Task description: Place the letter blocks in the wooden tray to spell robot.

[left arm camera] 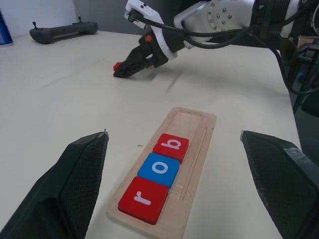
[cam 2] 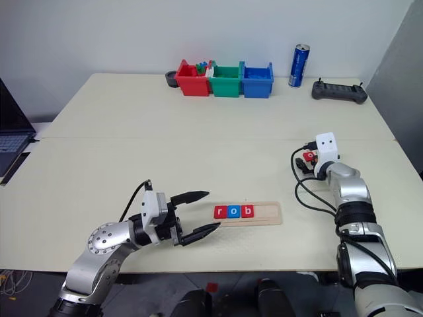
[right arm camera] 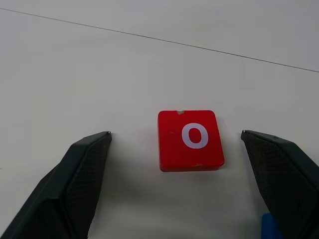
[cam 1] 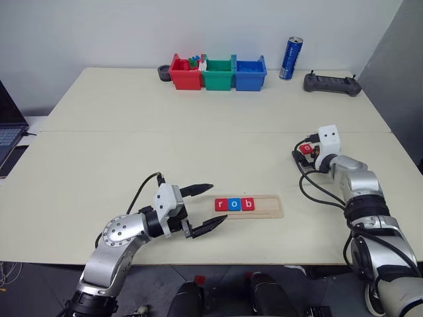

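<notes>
My right gripper is ready to close on the red o block. Its fingers are low over the table on either side of the block, so they would hold it now.
The wooden tray [cam 1: 264, 207] lies near the table's front edge. It holds three letter blocks in a row: a red r [cam 1: 220, 205], a blue o [cam 1: 234, 205] and a red b [cam 1: 247, 204]. The tray's right part is bare. My left gripper [cam 1: 219, 202] is open at the tray's left end, the r just beyond its fingertips, and holds nothing. At the right, another red o block [right arm camera: 190, 140] lies flat on the table. My right gripper [right arm camera: 175, 133] is open above it, one finger on each side. A blue corner [right arm camera: 267, 224] shows beside that block.
Red [cam 1: 186, 74], green [cam 1: 219, 74] and blue [cam 1: 250, 74] bins stand at the table's back. To their right are a blue can [cam 1: 291, 58] and a black controller [cam 1: 332, 84]. A laptop [cam 1: 10, 132] sits off the left edge.
</notes>
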`<state>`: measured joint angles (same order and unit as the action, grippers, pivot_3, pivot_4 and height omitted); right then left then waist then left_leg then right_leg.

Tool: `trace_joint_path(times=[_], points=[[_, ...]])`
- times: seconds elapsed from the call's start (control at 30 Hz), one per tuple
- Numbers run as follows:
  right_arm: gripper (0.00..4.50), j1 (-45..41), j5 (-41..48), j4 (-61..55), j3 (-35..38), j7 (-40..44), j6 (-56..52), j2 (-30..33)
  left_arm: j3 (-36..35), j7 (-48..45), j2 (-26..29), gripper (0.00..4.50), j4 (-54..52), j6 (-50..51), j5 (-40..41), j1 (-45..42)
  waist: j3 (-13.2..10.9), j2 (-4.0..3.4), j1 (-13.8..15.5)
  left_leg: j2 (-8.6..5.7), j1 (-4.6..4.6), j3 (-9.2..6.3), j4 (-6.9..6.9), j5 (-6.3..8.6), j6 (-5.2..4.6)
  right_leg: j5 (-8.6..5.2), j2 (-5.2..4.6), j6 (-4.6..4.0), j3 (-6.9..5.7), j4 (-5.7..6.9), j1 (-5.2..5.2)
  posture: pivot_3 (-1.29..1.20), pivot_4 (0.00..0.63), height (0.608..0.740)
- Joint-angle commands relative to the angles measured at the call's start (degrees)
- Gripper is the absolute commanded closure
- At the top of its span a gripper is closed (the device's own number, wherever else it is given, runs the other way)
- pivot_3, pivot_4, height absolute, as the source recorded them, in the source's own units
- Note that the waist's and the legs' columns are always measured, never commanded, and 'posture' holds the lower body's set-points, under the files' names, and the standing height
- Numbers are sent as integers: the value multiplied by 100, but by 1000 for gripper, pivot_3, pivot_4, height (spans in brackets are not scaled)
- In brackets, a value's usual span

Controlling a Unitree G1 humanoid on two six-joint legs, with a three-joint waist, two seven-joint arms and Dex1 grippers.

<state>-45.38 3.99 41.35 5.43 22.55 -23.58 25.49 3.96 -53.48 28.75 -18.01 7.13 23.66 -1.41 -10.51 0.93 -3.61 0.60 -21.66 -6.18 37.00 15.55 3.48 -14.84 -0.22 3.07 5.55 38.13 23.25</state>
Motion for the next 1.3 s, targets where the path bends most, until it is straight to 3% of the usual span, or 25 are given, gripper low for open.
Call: trace_joint_path(times=[0.03, 0.3, 0.33, 0.4, 0.53, 0.63, 0.87, 1.0, 1.23, 1.3], points=[[412, -124, 4, 311, 100, -129, 69, 9, -54, 90, -31, 0, -270, -100, 32, 60, 0, 0, -1, 0, 1, 0, 0, 0, 0, 0, 0, 0, 0, 0, -1, 0, 150, 740], [2953, -211, 58, 428, 126, -127, 121, -24, -33, 98, -15, 0, -259, -105, 48, 58, 0, 0, 15, -1, 0, 0, 2, 0, 0, 1, 0, 0, 0, -1, -3, 0, 150, 740], [3056, -189, 57, 385, 109, -119, 118, -20, -26, 99, -16, 0, -268, -107, 49, 64, 0, -1, 15, -1, 0, 0, 2, 0, 0, 1, 0, 0, 0, -2, -3, 0, 150, 740], [3044, -27, 33, -29, 22, -49, -25, 28, -15, 85, -10, 0, -298, -114, 58, 91, 0, 0, 17, -1, 0, 0, 1, 0, 0, 1, 0, 0, 0, -1, -3, 0, 150, 740], [3044, 727, 201, -1943, 49, 51, -882, 167, -29, 58, 25, 0, -378, -120, 80, 164, 1, -3, 47, 0, -7, -7, -2, 0, 0, 0, 0, 0, -5, -3, 1, 0, 150, 740], [3044, 1627, 489, -4221, 386, -226, -2384, 182, -67, 41, 57, 0, -428, -102, 110, 229, 1, -9, 45, 1, -12, -7, -4, 0, 0, 0, -1, 0, -4, -3, 7, 0, 150, 740], [3044, 3263, 672, -7580, 645, -1013, -4620, -524, -23, -53, 81, 0, -422, -135, 115, 319, 6, -19, 50, 6, -6, -8, -3, 0, 0, -4, 7, 0, -3, -4, 5, 0, 150, 740], [3044, 3779, 617, -8067, 508, -1294, -4941, -940, 70, -110, 50, 0, -419, -119, 122, 244, 7, -19, 38, 9, -6, -3, -2, 0, 1, -21, 11, 26, 0, -4, 5, 0, 150, 740], [3044, 3948, 628, -8044, 402, -1424, -5017, -1086, 91, -203, 52, 0, -359, -114, 122, 137, 7, -19, 37, 8, -6, -3, -2, 0, 1, -22, 10, 27, 0, -6, 5, 0, 150, 740], [2311, 3980, 663, -8020, 381, -1422, -5034, -1112, 79, -214, 51, 0, -337, -109, 120, 110, 7, -19, 38, 8, -6, -3, -3, 0, 1, -22, 10, 27, -1, -7, 5, 0, 150, 740]])
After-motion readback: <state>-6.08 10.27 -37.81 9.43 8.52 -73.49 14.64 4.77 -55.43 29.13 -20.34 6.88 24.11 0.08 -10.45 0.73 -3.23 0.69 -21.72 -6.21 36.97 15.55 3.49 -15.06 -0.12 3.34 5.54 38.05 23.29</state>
